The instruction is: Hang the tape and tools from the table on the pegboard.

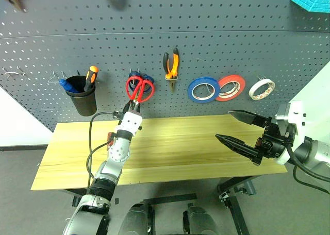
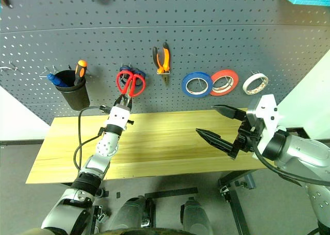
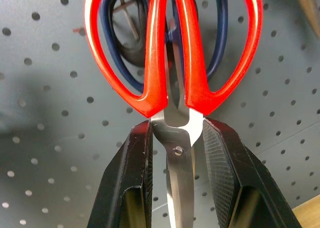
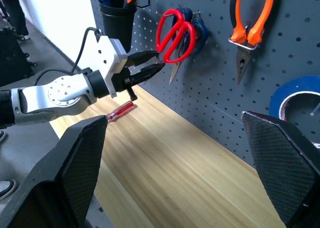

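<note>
My left gripper opens now, since in the left wrist view the metal hook point(image 3: 127, 18) reaches through the red loop point(image 3: 95, 43), so the scissors would hang.
My left gripper point(image 1: 133, 107) is shut on the silver blades of the red-handled scissors point(image 1: 139, 88), just below the handles. It holds them upright against the pegboard point(image 1: 232, 44), in front of blue-handled scissors point(image 3: 220, 48). A metal hook point(image 3: 127, 18) shows through one red loop; I cannot tell whether the loop rests on it. The orange-and-black pliers point(image 1: 171, 64) and the cream tape point(image 1: 262, 88) hang on the board. The red-handled screwdriver point(image 4: 120, 109) lies on the table point(image 1: 175, 142) beside my left arm. Above the table's right part, my right gripper point(image 1: 223, 124) is open and empty.
A black cup point(image 1: 82, 98) with an orange and a blue screwdriver hangs at the left of the board. A blue roll point(image 1: 203, 89) and a red-orange roll point(image 1: 230, 87) hang between the pliers and the tape. Bare hooks point(image 1: 13, 71) stick out at the far left.
</note>
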You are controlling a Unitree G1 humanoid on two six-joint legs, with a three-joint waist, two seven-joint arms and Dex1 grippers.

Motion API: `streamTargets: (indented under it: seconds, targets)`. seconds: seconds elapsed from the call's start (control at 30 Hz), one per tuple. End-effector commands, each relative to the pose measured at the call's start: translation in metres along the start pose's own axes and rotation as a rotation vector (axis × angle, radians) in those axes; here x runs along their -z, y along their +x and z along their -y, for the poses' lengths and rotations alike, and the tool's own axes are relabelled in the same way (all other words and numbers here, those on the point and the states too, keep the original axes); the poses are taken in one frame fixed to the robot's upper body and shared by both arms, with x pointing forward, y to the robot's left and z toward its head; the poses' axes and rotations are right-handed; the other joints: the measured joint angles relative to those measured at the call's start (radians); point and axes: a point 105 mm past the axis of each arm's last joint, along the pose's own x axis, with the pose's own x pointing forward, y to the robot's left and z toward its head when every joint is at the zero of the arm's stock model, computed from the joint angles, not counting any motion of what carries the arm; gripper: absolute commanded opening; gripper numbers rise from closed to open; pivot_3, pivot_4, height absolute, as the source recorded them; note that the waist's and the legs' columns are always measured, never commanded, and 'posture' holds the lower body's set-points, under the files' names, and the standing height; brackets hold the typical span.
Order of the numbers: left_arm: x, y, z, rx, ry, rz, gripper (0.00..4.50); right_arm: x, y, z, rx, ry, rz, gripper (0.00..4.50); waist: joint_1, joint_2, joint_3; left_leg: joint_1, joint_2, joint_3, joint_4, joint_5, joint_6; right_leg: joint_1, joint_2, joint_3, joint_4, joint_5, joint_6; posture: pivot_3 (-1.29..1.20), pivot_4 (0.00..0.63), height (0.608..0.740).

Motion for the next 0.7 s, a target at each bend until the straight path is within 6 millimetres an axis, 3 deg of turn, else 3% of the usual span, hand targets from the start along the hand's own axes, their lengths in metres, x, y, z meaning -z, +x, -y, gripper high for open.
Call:
streamTargets:
  seconds: [0.03, 0.1, 0.47, 0.7]
  targets:
    - [-0.01, 0.005, -0.006, -0.031, -0.016, 0.041, 1.1, -0.011, -0.001, -0.002, 0.001, -0.053, 0.031, 4.5, 0.0, 0.0, -0.001, 0.0, 0.0, 0.0, 0.0, 0.0, 0.0, 0.0, 0.0, 0.0, 0.0, 0.0, 0.0, -0.07, 0.091, 0.74]
    - [-0.01, 0.003, -0.006, -0.035, -0.018, 0.037, 1.1, -0.011, -0.001, -0.002, 0.002, -0.054, 0.028, 4.5, 0.0, 0.0, -0.001, 0.0, 0.0, 0.0, 0.0, 0.0, 0.0, 0.0, 0.0, 0.0, 0.0, 0.0, 0.0, -0.07, 0.088, 0.74]
    - [0.0, -0.011, 0.003, 0.001, -0.045, -0.022, 4.44, -0.01, 0.003, -0.001, -0.001, -0.055, 0.03, 4.5, 0.0, 0.0, -0.012, 0.0, 0.0, 0.0, 0.0, 0.0, 0.0, 0.0, 0.0, 0.0, 0.001, 0.0, 0.0, -0.06, 0.079, 0.74]
    - [0.03, -0.046, -0.004, 0.03, -0.069, -0.194, 4.44, -0.008, 0.003, -0.001, 0.003, -0.056, 0.024, 4.5, -0.002, 0.002, -0.023, 0.001, 0.0, 0.0, 0.0, 0.0, 0.0, 0.0, 0.0, 0.001, 0.001, 0.0, 0.0, -0.06, 0.07, 0.74]
